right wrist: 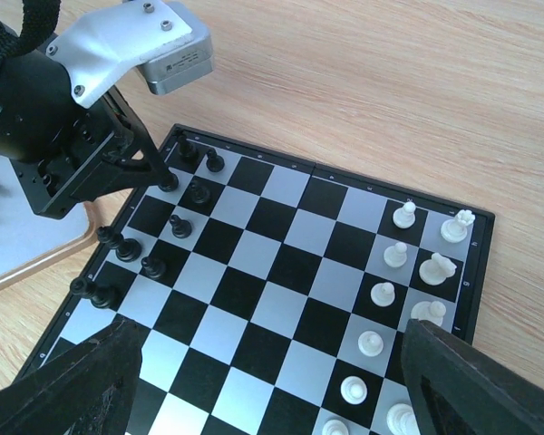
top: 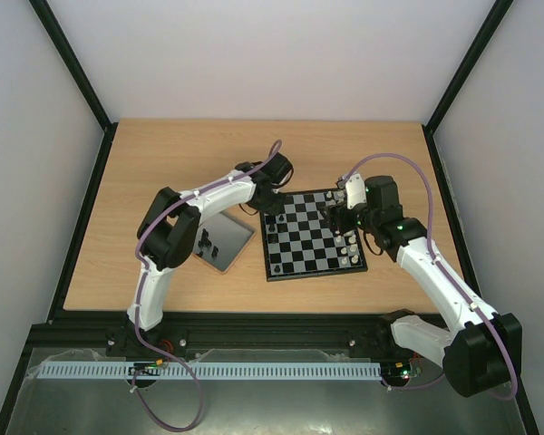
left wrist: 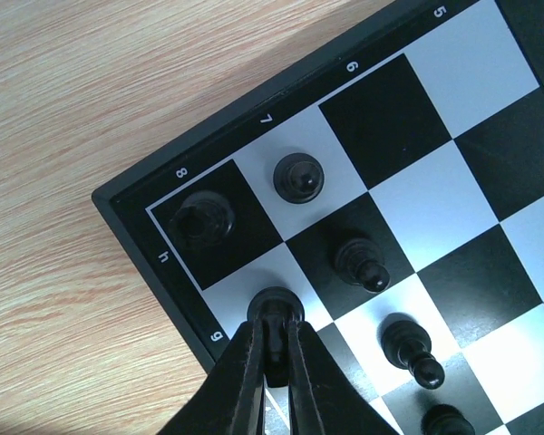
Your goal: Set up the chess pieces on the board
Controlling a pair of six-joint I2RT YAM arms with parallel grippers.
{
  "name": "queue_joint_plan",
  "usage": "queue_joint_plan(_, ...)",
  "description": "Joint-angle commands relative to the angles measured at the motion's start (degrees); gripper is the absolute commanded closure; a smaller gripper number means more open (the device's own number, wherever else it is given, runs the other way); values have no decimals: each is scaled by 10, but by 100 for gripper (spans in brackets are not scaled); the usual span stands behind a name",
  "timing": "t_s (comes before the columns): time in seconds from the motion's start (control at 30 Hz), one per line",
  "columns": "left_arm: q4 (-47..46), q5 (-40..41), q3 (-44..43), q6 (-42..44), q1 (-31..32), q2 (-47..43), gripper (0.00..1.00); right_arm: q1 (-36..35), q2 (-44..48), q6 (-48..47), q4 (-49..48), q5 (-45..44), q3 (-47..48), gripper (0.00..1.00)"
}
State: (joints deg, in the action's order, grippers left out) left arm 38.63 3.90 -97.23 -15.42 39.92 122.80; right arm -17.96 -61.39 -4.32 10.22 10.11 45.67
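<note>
My left gripper is holding the black chess piece with its base resting on the pale square beside the black rook [left wrist: 204, 218], so the piece would stand there. My left gripper should open now.
The board [top: 301, 263] lies in the middle of the table. My left gripper [left wrist: 276, 322] is shut on a black chess piece [left wrist: 276, 300], whose base rests on a pale square by the board's far left corner [top: 270, 208]. Next to it stand a black rook [left wrist: 204, 218] in the corner square and black pawns [left wrist: 297, 175] [left wrist: 361, 263]. More black pieces [right wrist: 118, 243] line that side, and white pieces [right wrist: 383, 294] line the opposite side. My right gripper [right wrist: 272, 390] hangs open above the board, its fingers [right wrist: 82, 381] wide apart with nothing between them.
A plain grey tray [top: 231, 246] with a few dark pieces on it lies left of the board, under the left arm. Bare wooden tabletop [top: 190, 163] surrounds the board, with walls at the back and sides.
</note>
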Motion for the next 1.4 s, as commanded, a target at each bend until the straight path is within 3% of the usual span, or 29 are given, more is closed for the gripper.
queue_joint_plan(0.0,23,7,-15,-3,2,9,98,3,8,-7,-7,11,-8,20)
queue_joint_plan(0.4,33,12,-17,-8,2,22,95,3,7,-9,-6,15,-8,20)
queue_joint_plan(0.57,38,12,-22,-12,2,23,82,3,6,-10,-6,17,-8,20)
queue_joint_plan(0.87,67,45,-16,-25,2,-32,72,2,5,-10,-5,18,-8,20)
queue_joint_plan(1.2,56,72,198,-67,-3,-219,72,2,4,-15,-4,18,-8,20)
queue_joint_plan(1.37,65,56,286,-82,-6,-271,85,2,3,-16,-2,22,-8,20)
